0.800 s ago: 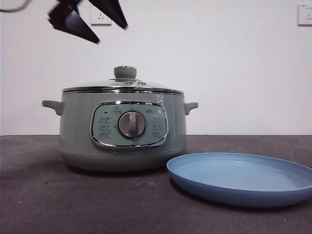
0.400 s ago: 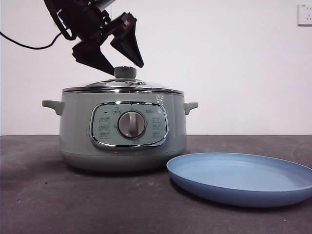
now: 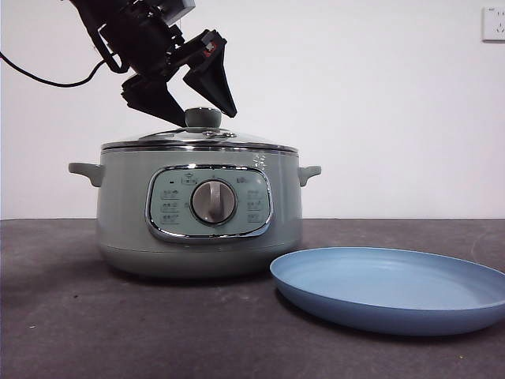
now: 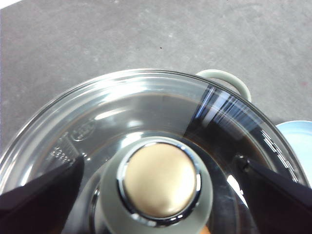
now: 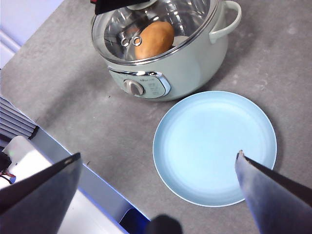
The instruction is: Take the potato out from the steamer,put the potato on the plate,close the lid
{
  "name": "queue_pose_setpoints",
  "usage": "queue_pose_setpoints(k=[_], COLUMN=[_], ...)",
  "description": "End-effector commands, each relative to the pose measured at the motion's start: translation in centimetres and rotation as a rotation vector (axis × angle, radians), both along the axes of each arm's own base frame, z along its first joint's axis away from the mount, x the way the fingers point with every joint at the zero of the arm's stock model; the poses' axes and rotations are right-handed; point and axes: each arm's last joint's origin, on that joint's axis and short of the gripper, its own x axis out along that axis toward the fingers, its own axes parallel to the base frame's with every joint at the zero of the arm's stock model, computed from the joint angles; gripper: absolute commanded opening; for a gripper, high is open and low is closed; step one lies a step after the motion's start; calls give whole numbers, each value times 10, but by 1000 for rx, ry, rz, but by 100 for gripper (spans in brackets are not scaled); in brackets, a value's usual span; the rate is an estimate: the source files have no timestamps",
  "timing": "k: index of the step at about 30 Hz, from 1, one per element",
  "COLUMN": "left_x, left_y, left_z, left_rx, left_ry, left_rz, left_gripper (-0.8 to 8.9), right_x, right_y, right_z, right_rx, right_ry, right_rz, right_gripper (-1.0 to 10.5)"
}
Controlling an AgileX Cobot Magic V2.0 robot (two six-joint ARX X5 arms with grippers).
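The potato is inside the steamer (image 3: pixel 199 209), under the glass lid. My left gripper will next take the lid by its knob (image 3: pixel 203 118) to open the steamer and reach the potato.
The pale green steamer (image 3: pixel 199 209) stands on the dark table with the glass lid (image 3: pixel 197 138) on it. My left gripper (image 3: pixel 207 118) is open, its jaws on either side of the lid's knob (image 3: pixel 203 117) without touching it. In the left wrist view the knob (image 4: pixel 158 183) sits between the jaws of the gripper (image 4: pixel 159 163). The potato (image 5: pixel 153 39) lies inside the steamer (image 5: pixel 185 63), seen through the lid (image 5: pixel 146 22). The light-blue plate (image 3: pixel 390 288) lies empty to the right of the steamer. My right gripper (image 5: pixel 158 155) is open and empty, high above the plate (image 5: pixel 214 146).
The table's edge and a white and blue frame (image 5: pixel 34 161) show in the right wrist view. A black cable (image 3: pixel 47 79) hangs from the left arm. A wall socket (image 3: pixel 493 24) is on the back wall.
My left gripper has come down from the upper left to the lid's knob, its open jaws now level with it. The steamer, lid and plate have not moved.
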Motion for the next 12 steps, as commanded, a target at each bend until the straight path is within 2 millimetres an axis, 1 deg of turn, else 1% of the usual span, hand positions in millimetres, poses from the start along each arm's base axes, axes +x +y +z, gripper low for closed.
queue_pose_setpoints(k=[1,2,4,8,12], left_x=[0,0,-1,-1,-1], left_y=[-4,-4,-4,-4,-4], left_z=[-5,-5,-5,-5,-5], left_rx=[15,17,19,22,22], left_ry=[15,18,22,24,24], left_rz=[-15,-16,-15,-10,-11], left_gripper=[436,426,367,165,0], right_x=[0,0,0,0,0], right_y=[0,0,0,0,0], right_z=[1,1,1,2,2], right_rx=[1,1,1,2,2], right_ry=[-9,-9,-9,-12,-12], right_rz=[-1,-1,-1,-1,-1], right_gripper=[630,630,630,630,630])
